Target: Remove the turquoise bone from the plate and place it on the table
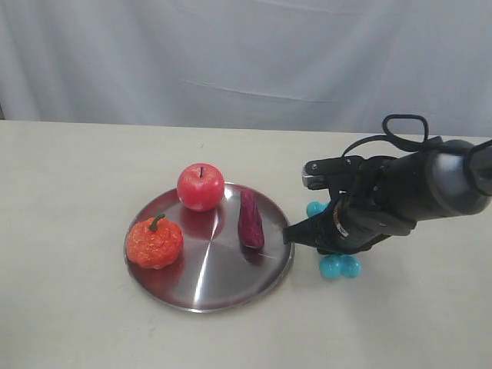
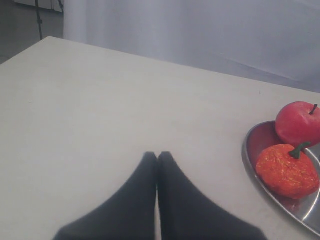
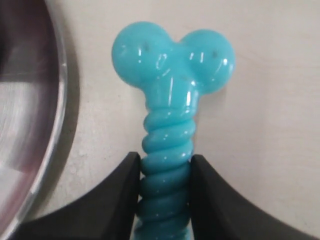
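The turquoise bone is over the pale tabletop beside the plate (image 1: 207, 280), so the bone would rest flat. My right gripper should open.
The turquoise bone (image 3: 172, 65) is off the plate, over the pale table (image 3: 275, 125) just past the steel plate's rim (image 3: 55, 100). My right gripper (image 3: 165, 165) is shut on its ribbed shaft, a black finger pressing each side. In the exterior view the right gripper (image 1: 327, 238) sits low beside the plate (image 1: 207, 280), and the bone's knobbed ends (image 1: 339, 267) stick out from under the arm. Whether the bone touches the table I cannot tell. My left gripper (image 2: 157, 156) is shut and empty over bare table, left of the plate (image 2: 252, 160).
On the plate stand a red apple (image 1: 201, 187), an orange pumpkin (image 1: 154, 242) and a dark purple sweet potato (image 1: 250, 219). The apple (image 2: 298, 122) and pumpkin (image 2: 287, 170) also show in the left wrist view. A white curtain hangs behind the table (image 1: 77, 169).
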Controlling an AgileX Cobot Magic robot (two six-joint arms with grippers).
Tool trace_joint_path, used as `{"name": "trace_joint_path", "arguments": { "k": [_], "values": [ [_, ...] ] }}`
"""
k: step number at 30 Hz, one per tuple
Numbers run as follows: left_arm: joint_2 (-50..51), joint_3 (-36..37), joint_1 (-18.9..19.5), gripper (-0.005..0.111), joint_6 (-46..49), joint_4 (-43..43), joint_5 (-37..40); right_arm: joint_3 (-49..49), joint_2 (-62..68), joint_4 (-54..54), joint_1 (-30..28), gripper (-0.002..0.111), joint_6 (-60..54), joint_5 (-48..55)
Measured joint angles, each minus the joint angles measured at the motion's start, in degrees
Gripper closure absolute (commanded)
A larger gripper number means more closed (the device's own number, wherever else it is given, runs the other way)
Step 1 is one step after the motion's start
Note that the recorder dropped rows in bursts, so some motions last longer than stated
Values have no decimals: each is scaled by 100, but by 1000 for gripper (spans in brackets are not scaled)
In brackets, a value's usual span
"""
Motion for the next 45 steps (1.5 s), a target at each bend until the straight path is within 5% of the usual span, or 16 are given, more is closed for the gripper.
{"name": "trace_joint_path", "arguments": {
  "k": [7, 20, 30, 39, 45],
  "values": [
    [0, 0, 0, 107, 0, 0, 0, 0, 0, 0, 0, 34, 76, 94],
    [0, 0, 0, 107, 0, 0, 0, 0, -439, 103, 0, 31, 184, 510],
    [0, 0, 0, 107, 0, 0, 0, 0, -2577, 648, 402, 53, -652, 1570],
    [0, 0, 0, 107, 0, 0, 0, 9, -4543, 962, 1976, 109, -1055, 3398],
    [0, 0, 0, 107, 0, 0, 0, 9, -5225, 1010, 2881, 109, -1055, 3965]
  ]
}}
